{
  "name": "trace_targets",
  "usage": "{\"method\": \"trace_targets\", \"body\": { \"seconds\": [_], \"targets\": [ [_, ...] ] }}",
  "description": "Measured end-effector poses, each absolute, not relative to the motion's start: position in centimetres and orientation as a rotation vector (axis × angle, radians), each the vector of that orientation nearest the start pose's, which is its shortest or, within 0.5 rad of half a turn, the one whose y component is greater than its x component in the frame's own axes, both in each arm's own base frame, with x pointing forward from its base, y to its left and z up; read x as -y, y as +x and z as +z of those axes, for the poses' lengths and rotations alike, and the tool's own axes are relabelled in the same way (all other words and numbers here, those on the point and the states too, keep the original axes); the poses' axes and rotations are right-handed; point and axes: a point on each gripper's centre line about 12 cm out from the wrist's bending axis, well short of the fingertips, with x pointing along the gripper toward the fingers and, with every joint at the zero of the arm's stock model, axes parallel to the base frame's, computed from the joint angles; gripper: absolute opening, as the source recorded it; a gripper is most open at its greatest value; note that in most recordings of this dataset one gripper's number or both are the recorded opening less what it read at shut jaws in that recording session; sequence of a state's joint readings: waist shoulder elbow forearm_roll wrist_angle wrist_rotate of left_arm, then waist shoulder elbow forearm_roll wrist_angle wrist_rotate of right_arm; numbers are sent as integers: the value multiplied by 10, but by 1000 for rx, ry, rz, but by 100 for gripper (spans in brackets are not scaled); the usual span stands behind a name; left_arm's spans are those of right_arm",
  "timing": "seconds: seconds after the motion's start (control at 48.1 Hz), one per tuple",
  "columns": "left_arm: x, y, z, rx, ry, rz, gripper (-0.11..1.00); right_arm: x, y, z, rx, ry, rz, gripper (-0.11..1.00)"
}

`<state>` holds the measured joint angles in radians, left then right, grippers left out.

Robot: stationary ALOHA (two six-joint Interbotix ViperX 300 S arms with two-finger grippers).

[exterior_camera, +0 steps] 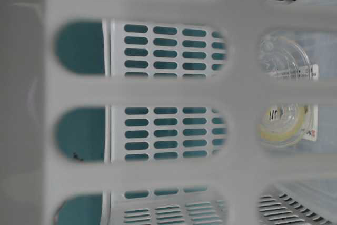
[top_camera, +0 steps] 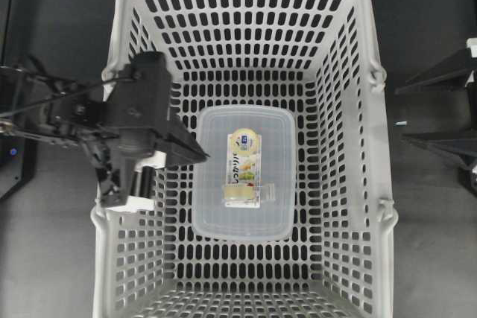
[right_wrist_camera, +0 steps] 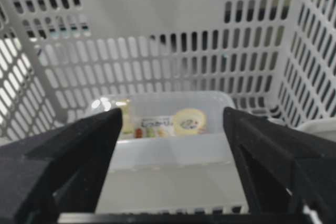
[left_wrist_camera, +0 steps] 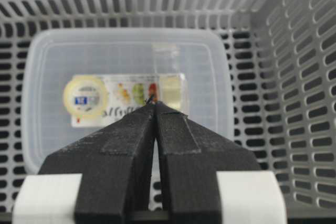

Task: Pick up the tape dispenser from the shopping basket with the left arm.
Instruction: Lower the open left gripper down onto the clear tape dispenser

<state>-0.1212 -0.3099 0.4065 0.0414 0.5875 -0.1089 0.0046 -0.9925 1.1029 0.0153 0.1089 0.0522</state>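
The tape dispenser has a slim clear arm (top_camera: pixel 267 193) that sticks out from the bulky roll. My left gripper needs to grab the tape dispenser next by its roll end (top_camera: pixel 239 193) to keep it balanced.
The tape dispenser (top_camera: pixel 244 167), a small clear plastic holder with a pale yellow tape roll in it, lies on the translucent container (top_camera: pixel 212 214) in the middle of the grey shopping basket (top_camera: pixel 350 184). My left gripper (top_camera: pixel 201 156) is shut and empty. It hangs inside the basket by its left wall, its tip just left of the tape dispenser. In the left wrist view the shut fingertips (left_wrist_camera: pixel 155 104) point at the tape dispenser (left_wrist_camera: pixel 121 98). My right gripper (top_camera: pixel 400 115) is open and empty outside the basket's right rim, and it faces the pack (right_wrist_camera: pixel 160 124).
The translucent rectangular container (left_wrist_camera: pixel 210 77) covers only the middle of the basket floor. Slotted basket walls (right_wrist_camera: pixel 173 56) rise on all sides. The table-level view looks through a wall slot at the tape roll (exterior_camera: pixel 284 125). Dark table (top_camera: pixel 432 243) surrounds the basket.
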Motion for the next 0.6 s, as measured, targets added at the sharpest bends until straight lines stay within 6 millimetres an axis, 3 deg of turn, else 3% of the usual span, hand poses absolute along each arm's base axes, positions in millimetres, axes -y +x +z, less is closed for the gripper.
{"method": "trace_targets", "body": {
  "seconds": [0.062,0.125,0.333,0.395,0.457,0.603],
  "targets": [
    [42,359,323,-699,-21,-70,1,-1,195,282,-218,67,-1,73],
    [44,366,320,-710,-19,-73,10,-1,195,282,-219,67,-1,74],
    [48,387,301,-795,-14,-70,71,-1,195,282,-219,67,-1,73],
    [50,392,297,-822,-21,-66,84,-1,195,282,-218,68,0,73],
    [52,397,292,-853,-34,-58,90,-1,194,283,-213,67,-1,73],
    [56,409,272,-929,-82,-27,88,-1,193,284,-207,65,-1,73]
  ]
}}
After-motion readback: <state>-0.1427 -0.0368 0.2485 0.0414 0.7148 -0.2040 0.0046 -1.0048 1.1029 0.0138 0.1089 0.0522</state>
